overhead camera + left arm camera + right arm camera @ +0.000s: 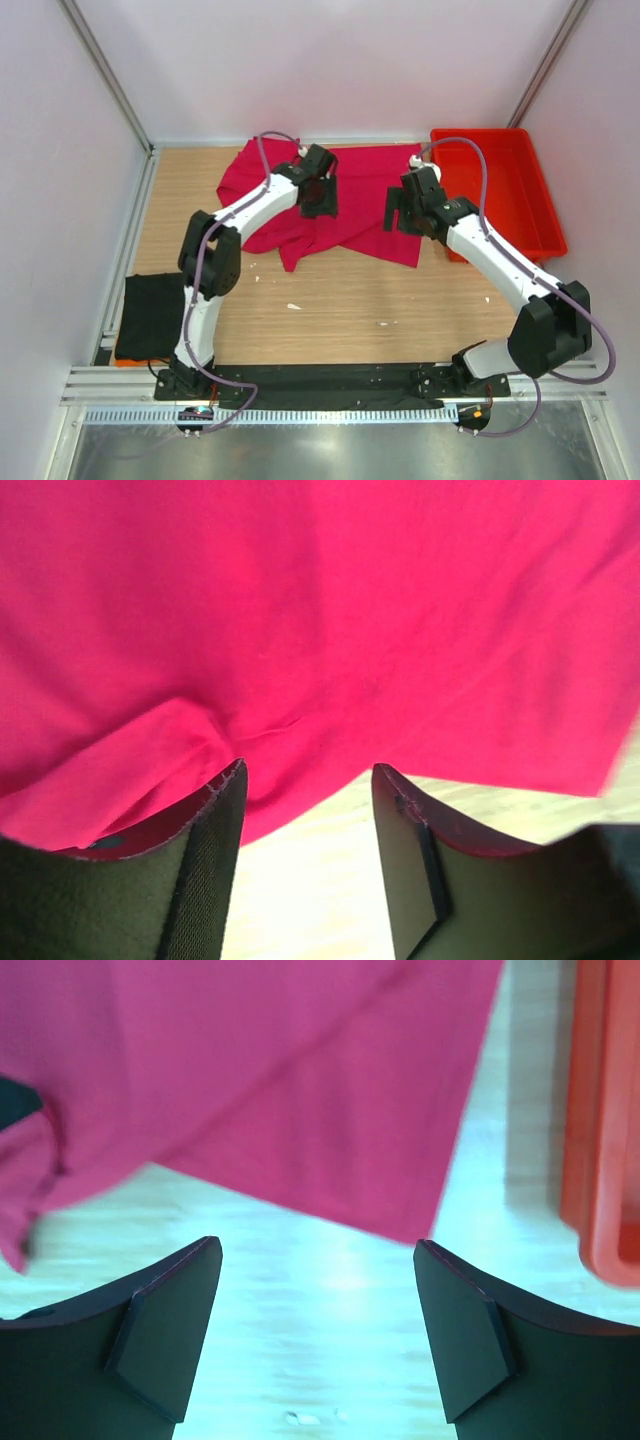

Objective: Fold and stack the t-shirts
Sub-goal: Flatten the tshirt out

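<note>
The crimson-pink t-shirt (365, 205) is to be spread flat for folding, so the robot's left gripper needs to grab it next by the doubled-over fold at its near edge.
The crimson-pink t-shirt (365, 205) lies rumpled and partly doubled over at the back middle of the wooden table. My left gripper (321, 203) hovers over its left half. In the left wrist view that gripper (308, 772) is open, the shirt's near edge (320, 610) lies just beyond the fingertips, and bare wood shows between them. My right gripper (402, 216) hangs over the shirt's right corner. It stands open (318, 1248) above bare table, short of the cloth's hem (280, 1070). The black t-shirt (150, 315) lies folded at the table's left near edge.
A rigid red plastic tray (520, 185) sits at the back right, its wall (600, 1160) close to my right gripper's right side. Small white specks (293, 306) lie on the wood. Frame posts and white walls enclose the table.
</note>
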Available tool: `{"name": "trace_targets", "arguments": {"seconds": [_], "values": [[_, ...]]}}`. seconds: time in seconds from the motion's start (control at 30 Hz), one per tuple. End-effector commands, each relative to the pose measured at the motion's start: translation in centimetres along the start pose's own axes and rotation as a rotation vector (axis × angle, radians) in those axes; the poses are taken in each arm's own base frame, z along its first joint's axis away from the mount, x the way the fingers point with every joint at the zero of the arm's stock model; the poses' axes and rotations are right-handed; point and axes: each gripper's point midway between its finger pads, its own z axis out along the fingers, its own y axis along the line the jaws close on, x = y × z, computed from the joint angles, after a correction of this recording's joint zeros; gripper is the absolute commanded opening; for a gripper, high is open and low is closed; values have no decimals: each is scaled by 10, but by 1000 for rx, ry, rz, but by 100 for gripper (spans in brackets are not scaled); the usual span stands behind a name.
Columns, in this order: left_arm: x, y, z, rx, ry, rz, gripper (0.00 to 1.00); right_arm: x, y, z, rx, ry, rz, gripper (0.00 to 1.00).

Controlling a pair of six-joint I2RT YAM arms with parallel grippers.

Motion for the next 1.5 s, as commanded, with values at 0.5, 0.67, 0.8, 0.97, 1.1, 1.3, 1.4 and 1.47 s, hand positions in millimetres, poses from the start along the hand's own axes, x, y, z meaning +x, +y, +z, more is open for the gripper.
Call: {"name": "trace_targets", "arguments": {"seconds": [0.5, 0.67, 0.8, 0.97, 1.1, 1.3, 1.4, 1.47], "values": [[21, 28, 21, -304, 15, 122, 58, 66, -34, -9, 10, 47, 47, 87], [15, 28, 30, -309, 13, 137, 59, 74, -35, -5, 12, 72, 56, 87], [12, 30, 39, -315, 31, 144, 53, 75, -40, -5, 32, 75, 68, 86], [11, 39, 44, -341, 47, 142, 49, 82, -54, -3, 75, 93, 87, 81], [13, 45, 44, -353, 58, 149, 48, 83, -59, 1, 83, 104, 102, 75], [12, 45, 45, -337, 61, 152, 28, 88, -52, 17, 66, 140, 107, 63], [3, 44, 32, -338, 34, 161, 7, 87, -49, 26, 66, 154, 113, 46], [1, 48, 20, -355, 27, 173, 0, 85, -45, 30, 58, 149, 124, 39]]}}
